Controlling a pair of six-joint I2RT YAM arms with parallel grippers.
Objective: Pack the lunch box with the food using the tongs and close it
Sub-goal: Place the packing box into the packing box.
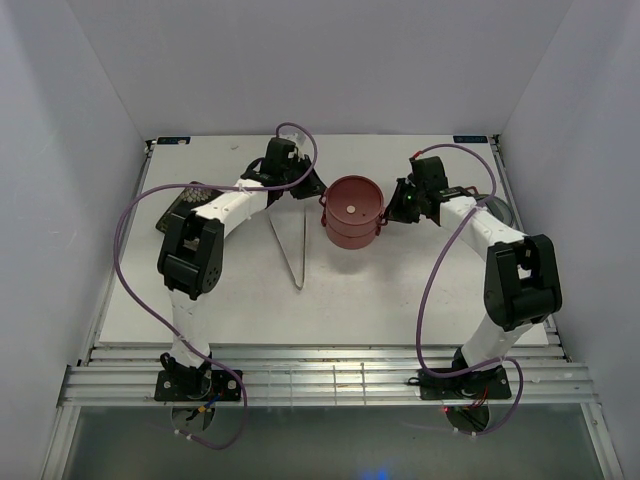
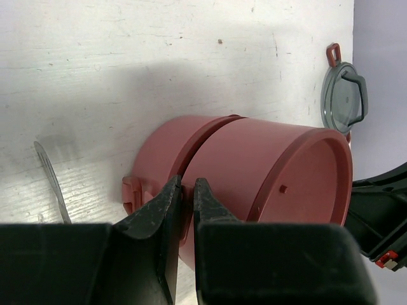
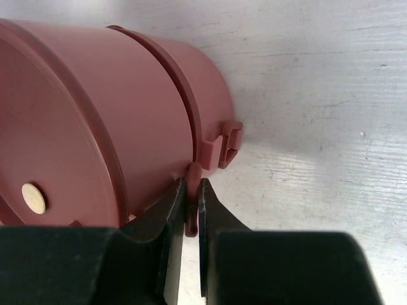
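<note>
The lunch box's upper level is over the lower level but isn't seated firmly, so it will not stay stacked after my left gripper next releases the lunch box.
The dusty-red lunch box (image 1: 352, 208) stands in the middle of the table, its two tiers stacked and a flat red inner lid on top. My left gripper (image 1: 309, 190) is at its left side and my right gripper (image 1: 396, 207) at its right side. In the left wrist view the left gripper (image 2: 187, 188) is shut on a small side handle of the lunch box (image 2: 267, 168). The right gripper (image 3: 193, 185) pinches the thin red side handle (image 3: 193, 170) of the lunch box (image 3: 95, 108). The silver tongs (image 1: 293, 248) lie flat on the table to its left, with one tip (image 2: 53, 180) in the left wrist view. The food is out of view.
A dark patterned plate (image 1: 180, 207) lies at the back left, partly under my left arm. A grey round lid with a handle (image 2: 344, 95) rests on the table to the right of the lunch box, near my right arm (image 1: 480, 225). White walls close in the table.
</note>
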